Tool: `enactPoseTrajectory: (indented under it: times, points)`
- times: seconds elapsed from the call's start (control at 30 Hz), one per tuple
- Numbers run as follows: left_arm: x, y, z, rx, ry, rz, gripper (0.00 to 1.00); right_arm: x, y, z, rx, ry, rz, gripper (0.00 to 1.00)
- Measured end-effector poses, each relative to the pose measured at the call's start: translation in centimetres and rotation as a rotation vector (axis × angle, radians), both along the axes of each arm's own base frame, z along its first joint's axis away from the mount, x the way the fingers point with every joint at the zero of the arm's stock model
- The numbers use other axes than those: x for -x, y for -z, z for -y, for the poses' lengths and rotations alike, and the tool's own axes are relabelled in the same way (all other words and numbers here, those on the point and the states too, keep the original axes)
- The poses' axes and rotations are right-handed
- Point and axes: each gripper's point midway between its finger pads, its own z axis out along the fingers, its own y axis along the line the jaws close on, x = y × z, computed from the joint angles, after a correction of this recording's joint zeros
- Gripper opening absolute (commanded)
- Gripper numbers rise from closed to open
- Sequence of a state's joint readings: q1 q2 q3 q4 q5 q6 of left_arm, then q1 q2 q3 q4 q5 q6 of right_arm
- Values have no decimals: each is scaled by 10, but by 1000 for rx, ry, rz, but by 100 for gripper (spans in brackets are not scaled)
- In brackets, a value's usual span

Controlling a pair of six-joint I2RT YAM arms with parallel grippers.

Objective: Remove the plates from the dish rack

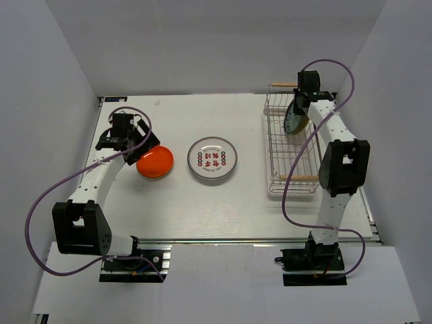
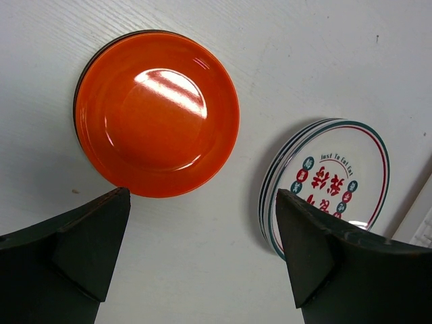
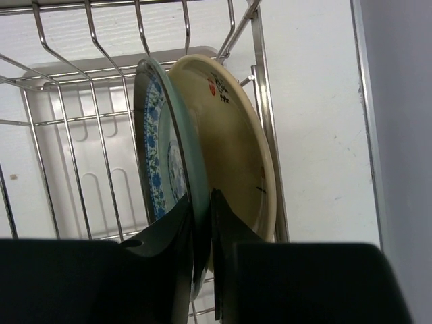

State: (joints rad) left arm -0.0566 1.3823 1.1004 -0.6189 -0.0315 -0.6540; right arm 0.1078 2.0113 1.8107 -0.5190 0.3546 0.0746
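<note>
My right gripper has its fingers closed on the blue-patterned plate, across its rim only, so the plate would come up out of the dish rack (image 1: 275,155) if I lifted now.
The dish rack (image 1: 275,155) stands at the right of the table. In the right wrist view two plates stand on edge in the dish rack (image 3: 264,128): a green-rimmed plate with a blue pattern (image 3: 158,155) and a tan-yellow plate (image 3: 233,135) right behind it. My right gripper (image 3: 202,223) is shut on the upper rim of the blue-patterned plate; from above it (image 1: 298,108) is at the rack's far end. An orange-red plate (image 1: 155,162) and a white plate with red motifs (image 1: 212,160) lie flat on the table. My left gripper (image 2: 201,202) is open and empty above the table just beside the orange-red plate (image 2: 156,113), with the white plate (image 2: 331,179) to its right.
The rack has wooden handles at its far end (image 1: 283,85) and near end (image 1: 304,178). A white drip tray (image 3: 88,169) lies under the rack. Grey walls close the table on the left, back and right. A purple cable loops off each arm.
</note>
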Motion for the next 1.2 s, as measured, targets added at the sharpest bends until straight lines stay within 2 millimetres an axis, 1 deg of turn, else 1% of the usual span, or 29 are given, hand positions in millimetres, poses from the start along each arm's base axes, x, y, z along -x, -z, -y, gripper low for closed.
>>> enactPoseTrajectory:
  times: [0.1,0.17,0.27,0.4,0.47,0.53,0.6,0.67,0.73,0.8,0.87,0.97,1.07,1.1,1.2]
  points:
    - [-1,-1,2,9,7,4,98,4,-11,2,9,-2,11,0]
    - [-1,-1,3,15,13,7,98,6,-24,3,14,-5,33,0]
    - [-1,0,7,32,28,8,98,14,-51,5,19,-11,74,0]
    - [1,-4,14,61,54,15,98,30,-93,2,-2,-32,143,0]
    - [2,-9,18,78,70,30,98,41,-116,-6,-41,-70,189,0]
    - [3,-17,23,100,95,52,98,56,-132,-15,-89,-113,227,0]
    - [4,-26,30,126,124,83,98,75,-144,-32,-173,-183,259,0]
    - [3,-37,37,155,156,128,98,97,-149,-54,-277,-271,273,0]
    - [4,-45,43,181,188,166,98,116,-149,-81,-397,-368,270,0]
    - [5,-52,53,215,231,198,98,130,-142,-111,-517,-470,235,0]
    - [5,-58,65,263,290,238,98,145,-129,-145,-640,-578,161,0]
    - [9,-60,87,342,393,266,98,166,-102,-193,-786,-700,26,0]
    - [17,-58,110,400,494,275,98,189,-73,-226,-878,-757,-115,0]
    - [20,-56,117,417,528,276,98,195,-67,-236,-901,-773,-154,0]
    - [29,-52,137,452,615,274,98,208,-58,-261,-959,-834,-228,0]
